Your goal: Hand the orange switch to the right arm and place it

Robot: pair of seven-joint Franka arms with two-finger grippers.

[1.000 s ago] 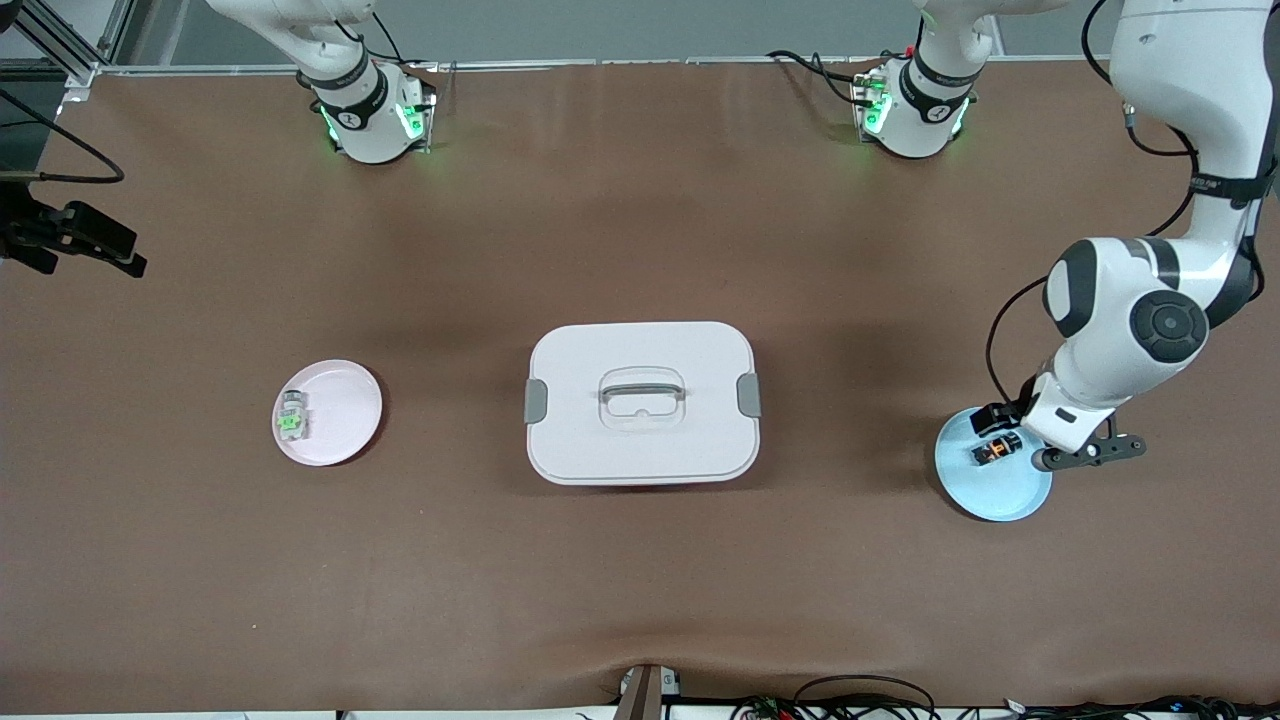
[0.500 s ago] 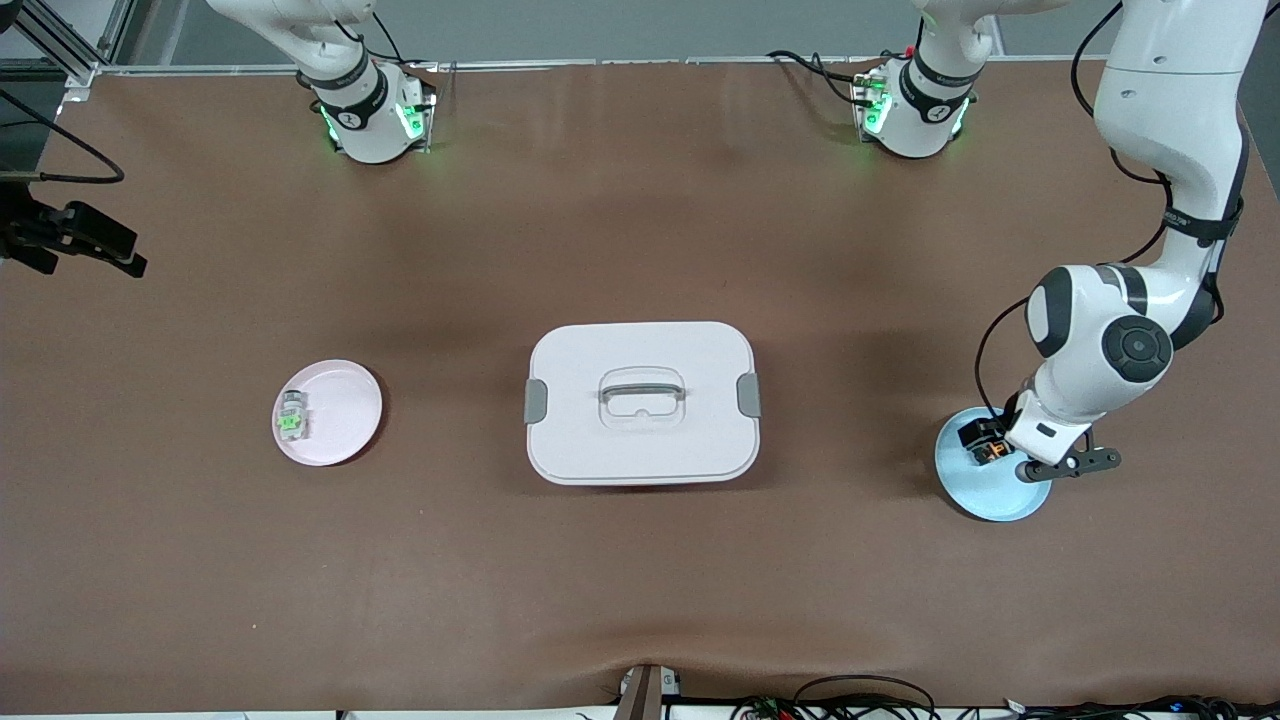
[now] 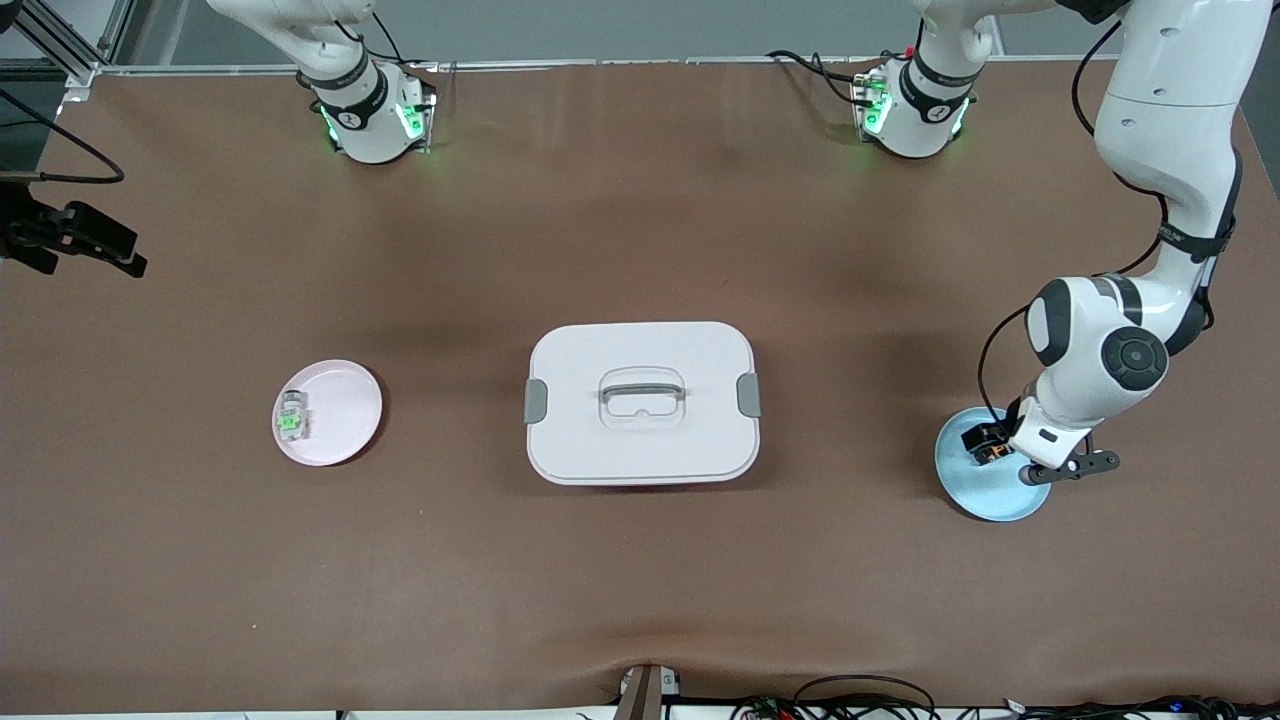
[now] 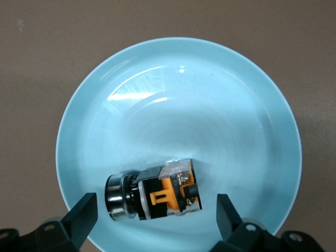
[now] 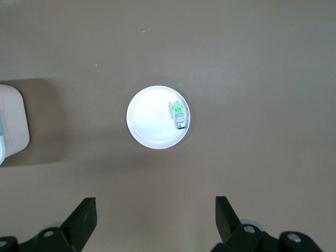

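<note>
My left gripper closes next, since its fingers are beside both ends of the orange switch (image 3: 989,451).
The orange switch (image 3: 989,451) lies on its side on the light blue plate (image 3: 985,497) at the left arm's end of the table. In the left wrist view the orange switch (image 4: 163,195) sits between the two black fingers, with a gap on each side, on the plate (image 4: 210,100). My left gripper (image 4: 155,209) is open and low over the plate, straddling the switch; in the front view the left gripper (image 3: 997,452) is mostly hidden under its wrist. My right gripper (image 5: 156,210) is open and empty, high over the table near the pink plate (image 5: 152,121).
A white lidded box (image 3: 640,400) with grey clips stands mid-table; its corner shows in the right wrist view (image 5: 11,123). The pink plate (image 3: 345,410) toward the right arm's end holds a clear block with a green centre (image 3: 291,416), which also shows in the right wrist view (image 5: 178,113).
The left arm has come down over the blue plate and shifted slightly toward the box, so its wrist now covers part of the switch. The switch and plates have not moved.
</note>
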